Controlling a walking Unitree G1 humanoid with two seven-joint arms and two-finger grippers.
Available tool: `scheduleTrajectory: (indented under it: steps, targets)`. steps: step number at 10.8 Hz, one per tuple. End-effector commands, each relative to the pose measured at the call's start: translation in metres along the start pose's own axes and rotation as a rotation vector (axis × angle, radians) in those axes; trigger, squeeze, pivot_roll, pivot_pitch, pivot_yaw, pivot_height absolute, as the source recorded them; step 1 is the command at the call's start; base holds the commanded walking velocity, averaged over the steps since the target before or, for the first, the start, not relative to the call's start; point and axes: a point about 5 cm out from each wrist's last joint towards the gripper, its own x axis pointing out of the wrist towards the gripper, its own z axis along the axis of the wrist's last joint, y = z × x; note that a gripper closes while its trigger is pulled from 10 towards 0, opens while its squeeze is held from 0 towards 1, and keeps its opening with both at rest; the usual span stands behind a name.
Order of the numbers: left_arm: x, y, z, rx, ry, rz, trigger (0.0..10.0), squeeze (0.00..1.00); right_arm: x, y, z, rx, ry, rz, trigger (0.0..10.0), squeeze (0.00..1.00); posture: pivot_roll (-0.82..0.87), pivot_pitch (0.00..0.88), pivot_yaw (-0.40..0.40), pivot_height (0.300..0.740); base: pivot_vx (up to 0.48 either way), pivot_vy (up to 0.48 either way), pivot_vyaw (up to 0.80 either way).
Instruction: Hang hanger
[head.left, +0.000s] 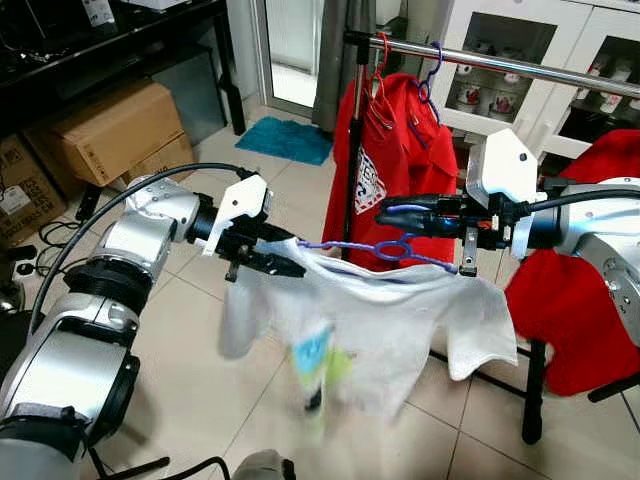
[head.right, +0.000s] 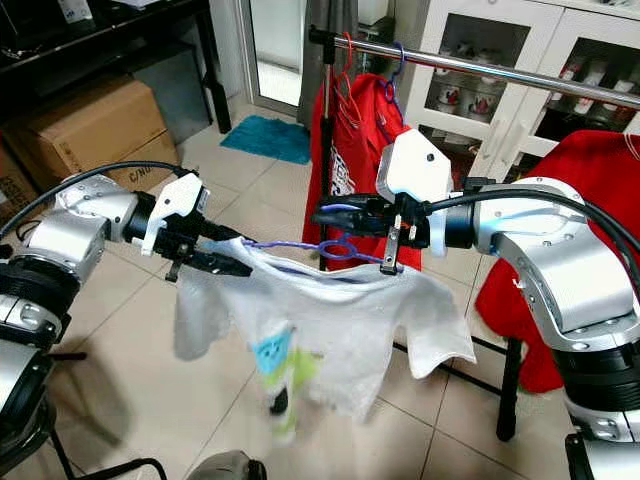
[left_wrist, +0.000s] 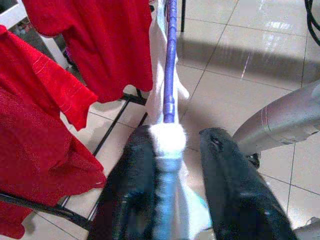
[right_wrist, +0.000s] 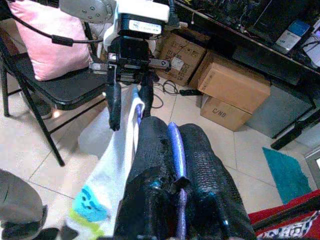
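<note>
The T-shirt needs to come off the purple hanger, so my left gripper should grab the shirt by the cloth (head.left: 291, 246) at the hanger's end next.
A purple hanger (head.left: 350, 246) carries a white T-shirt (head.left: 390, 320) with a blue and green print, held level in front of me. My right gripper (head.left: 385, 212) is shut on the hanger's purple hook, which shows pinched between its fingers in the right wrist view (right_wrist: 175, 135). My left gripper (head.left: 290, 265) stands open around the cloth-covered end of the hanger (left_wrist: 167, 140); one finger touches the cloth and the other is slightly apart. The chrome rail (head.left: 520, 66) runs above and behind, holding a red shirt (head.left: 400, 150) on red and purple hangers.
The rack's black upright and foot (head.left: 535, 390) stand under the rail, with another red garment (head.left: 590, 300) at right. Cardboard boxes (head.left: 110, 130) sit by a dark desk at left. A teal mat (head.left: 285, 140) lies by the door. A chair with a pink cushion (right_wrist: 45, 40) is to my left.
</note>
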Motion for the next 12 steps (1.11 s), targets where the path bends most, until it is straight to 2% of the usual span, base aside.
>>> scheduleTrajectory:
  steps: [1, 3, 8, 9, 10, 11, 12]
  targets:
    - [-0.005, -0.001, 0.000, 0.002, -0.007, 0.013, 0.0, 0.00, 0.000, -0.002, 0.010, -0.030, -0.029, 0.000, 0.0, 0.00, 0.04, 0.000, 0.036, 0.740, 0.000, 0.000, 0.00]
    - [-0.008, -0.005, -0.006, -0.032, -0.020, 0.025, 0.0, 0.00, 0.000, -0.003, 0.010, -0.031, -0.031, -0.007, 0.0, 0.00, 0.05, 0.000, 0.037, 0.740, 0.000, 0.000, 0.00]
    - [-0.011, -0.008, -0.008, -0.050, -0.034, 0.042, 0.0, 0.00, 0.001, -0.006, 0.012, -0.038, -0.044, -0.014, 0.0, 0.00, 0.05, 0.000, 0.041, 0.740, 0.000, 0.000, 0.00]
    - [-0.012, -0.008, -0.007, -0.045, -0.043, 0.055, 0.0, 0.00, 0.000, -0.007, 0.012, -0.047, -0.049, -0.038, 3.7, 0.00, 0.05, 0.000, 0.042, 0.740, 0.000, 0.000, 0.00]
    - [-0.014, -0.007, -0.007, -0.042, -0.048, 0.079, 0.0, 0.00, 0.000, -0.005, 0.018, 0.007, -0.132, -0.010, 10.0, 0.00, 0.05, 0.000, 0.040, 0.740, 0.000, 0.000, 0.00]
    - [-0.015, -0.007, -0.009, -0.045, -0.045, 0.093, 0.0, 0.00, -0.002, -0.006, 0.024, 0.037, -0.210, -0.007, 10.0, 0.68, 0.05, 0.000, 0.040, 0.740, 0.000, 0.000, 0.00]
    - [-0.019, -0.010, -0.015, -0.057, -0.029, 0.119, 0.0, 0.00, -0.012, -0.008, 0.039, 0.087, -0.380, -0.007, 10.0, 1.00, 0.05, 0.000, 0.041, 0.740, 0.000, 0.000, 0.00]
